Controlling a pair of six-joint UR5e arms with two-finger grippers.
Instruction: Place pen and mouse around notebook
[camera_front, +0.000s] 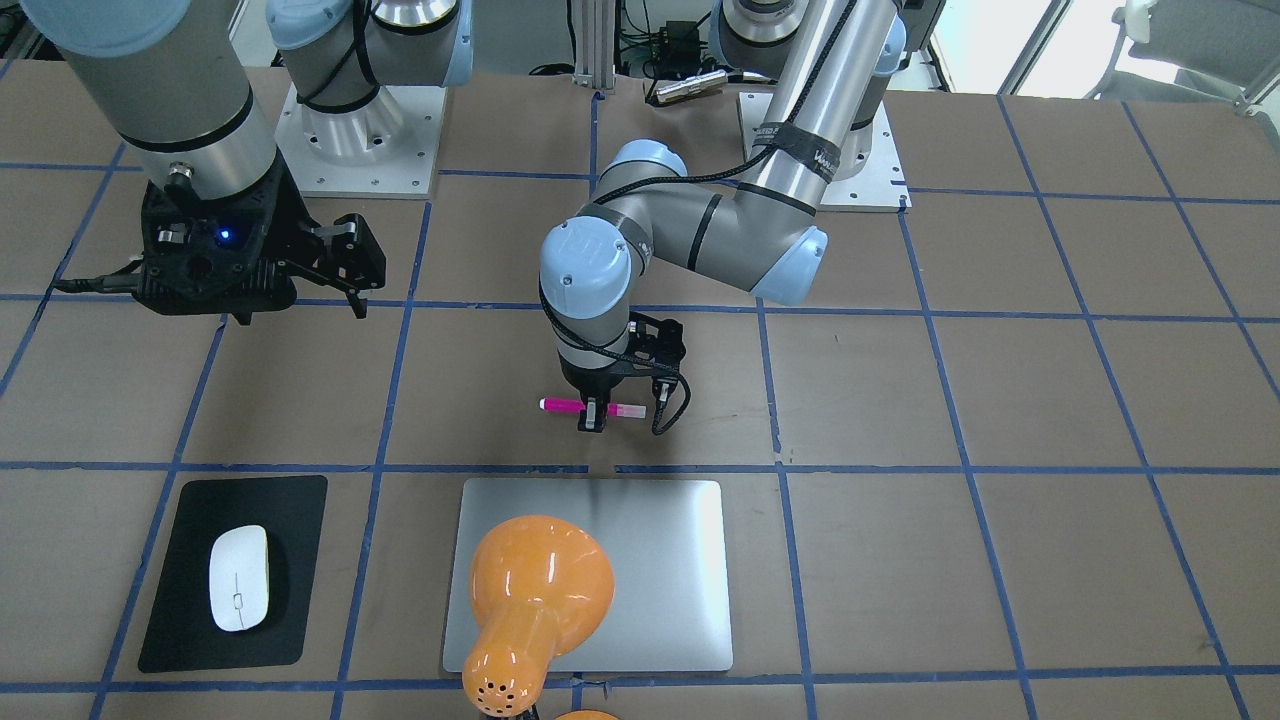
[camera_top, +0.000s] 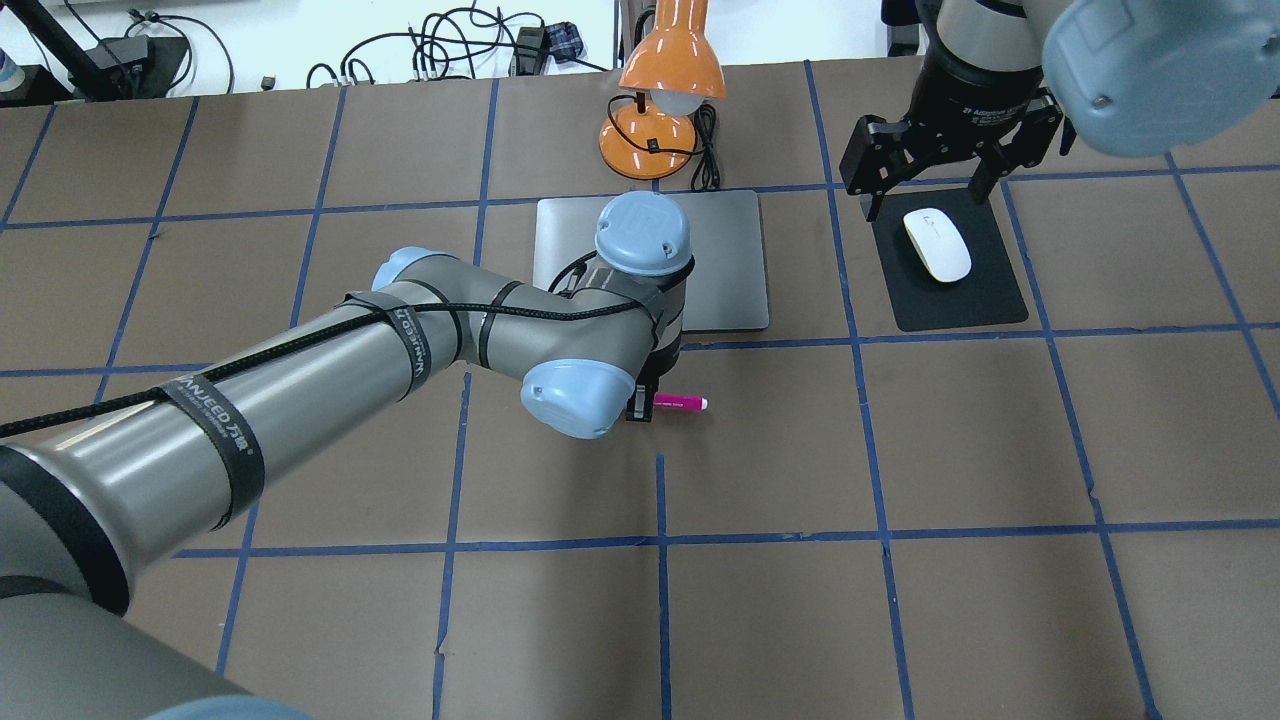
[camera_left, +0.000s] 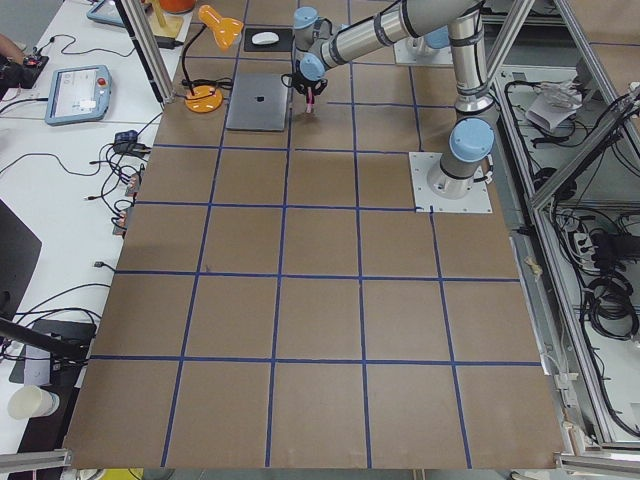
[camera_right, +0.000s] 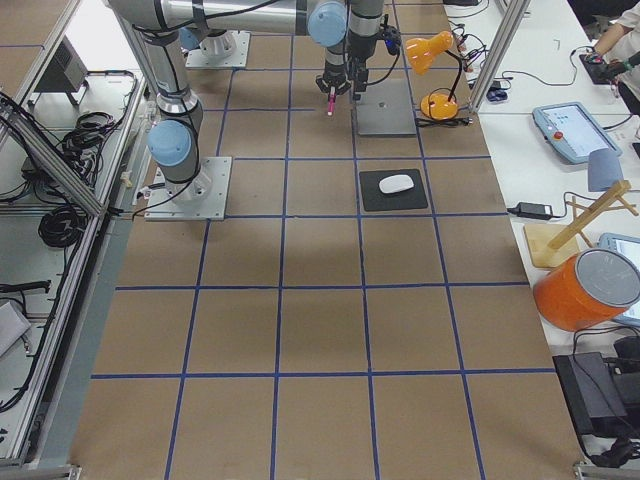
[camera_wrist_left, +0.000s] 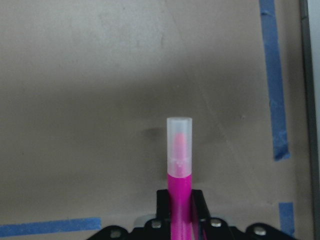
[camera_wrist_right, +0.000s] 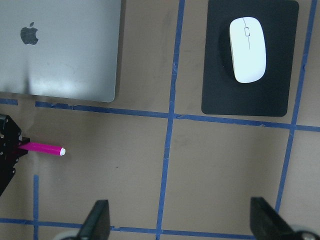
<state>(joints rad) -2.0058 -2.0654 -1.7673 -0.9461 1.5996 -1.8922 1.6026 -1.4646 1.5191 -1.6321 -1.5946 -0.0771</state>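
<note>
My left gripper opens next, since the pink pen's pale cap (camera_front: 631, 410) (camera_wrist_left: 179, 147) sits level, close against the brown table, so the pen would rest there.
The pink pen (camera_front: 565, 406) is held level, low over the brown table, on the robot's side of the silver notebook (camera_front: 680, 580). My left gripper (camera_front: 593, 420) is shut on the pen's middle. In the left wrist view the pen (camera_wrist_left: 179, 165) juts forward, pale cap first. The white mouse (camera_front: 238, 578) lies on a black mat (camera_front: 180, 620), beside the notebook (camera_top: 725, 260). My right gripper (camera_top: 925, 200) hangs open above the mouse (camera_top: 937, 244) and holds nothing. Its wrist view takes in the mouse (camera_wrist_right: 247, 49), the notebook (camera_wrist_right: 65, 50) and the pen (camera_wrist_right: 44, 148).
An orange desk lamp (camera_top: 665, 80) stands at the notebook's far edge, its shade leaning over the notebook (camera_front: 535, 590). Blue tape lines grid the table. Bare brown table lies to the left of the notebook in the overhead view (camera_top: 400, 270).
</note>
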